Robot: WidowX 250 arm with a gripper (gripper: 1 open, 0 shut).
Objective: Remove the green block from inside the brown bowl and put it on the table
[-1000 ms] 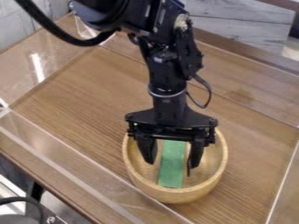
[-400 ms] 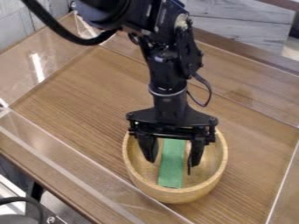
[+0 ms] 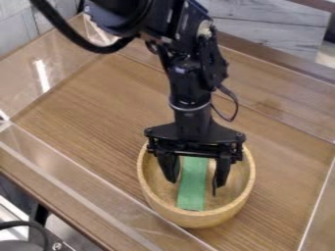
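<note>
The green block needs to come out of the brown bowl (image 3: 160, 199) and go onto the table, so my gripper needs to grab the block by its upper end (image 3: 195, 169) next.
The green block (image 3: 194, 186) lies as a flat bar inside the brown bowl (image 3: 160, 199), running from the bowl's middle toward its near rim. My gripper (image 3: 194, 176) hangs straight down into the bowl, open, with one black finger (image 3: 167, 171) left of the block and the other to its right. The block's upper end sits between the fingers; whether they touch it I cannot tell. The bowl rests on the table (image 3: 105, 108) near the front right.
Clear acrylic walls (image 3: 59, 172) edge the table along the front and left. The black arm (image 3: 183, 59) reaches down from the upper left with a cable looping beside it. Bare tabletop lies left of and behind the bowl.
The gripper has sunk very slightly lower into the bowl around the block. Its jaws stay just as wide, and the block has not moved.
</note>
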